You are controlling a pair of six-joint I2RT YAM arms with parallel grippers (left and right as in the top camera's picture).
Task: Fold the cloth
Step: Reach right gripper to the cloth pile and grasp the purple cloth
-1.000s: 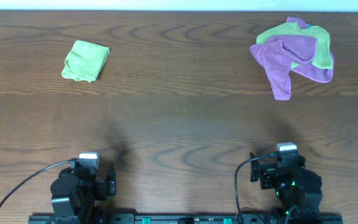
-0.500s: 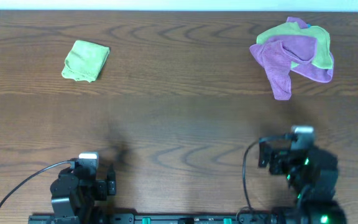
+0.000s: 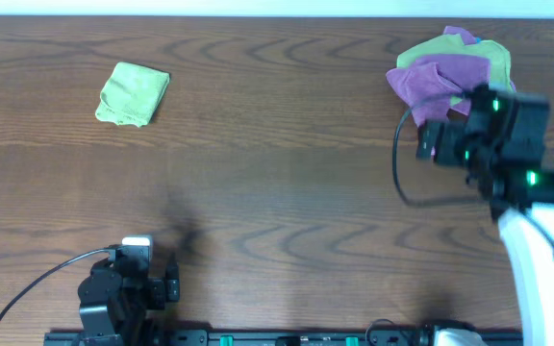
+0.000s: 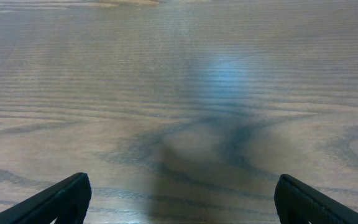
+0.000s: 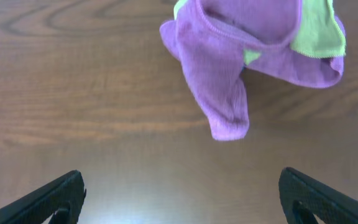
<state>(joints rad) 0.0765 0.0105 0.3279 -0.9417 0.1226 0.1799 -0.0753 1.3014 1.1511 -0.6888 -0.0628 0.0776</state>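
Note:
I will grab the purple cloth [image 3: 440, 82] by its crumpled top folds with my right gripper and leave the light green cloth free, so that the purple cloth gets separated for folding.
A crumpled purple cloth [image 3: 440, 82] lies tangled with a crumpled light green cloth [image 3: 493, 58] at the far right of the table. In the right wrist view the purple cloth [image 5: 229, 68] hangs a flap toward me, with the green cloth [image 5: 319, 31] behind it. My right gripper [image 5: 182, 202] is open and empty, hovering just in front of that flap; its arm [image 3: 489, 130] covers the pile's near edge from overhead. My left gripper [image 4: 179, 202] is open and empty over bare wood at the front left [image 3: 138, 255].
A folded light green cloth [image 3: 133, 93] lies at the far left of the wooden table [image 3: 277, 192]. The right arm's white link [image 3: 546, 259] stretches along the right side. Cables trail near both arm bases at the front edge.
My right arm has swung from the front edge out toward the far right, and its gripper now hovers by the crumpled pile. The left arm and the cloths have not moved.

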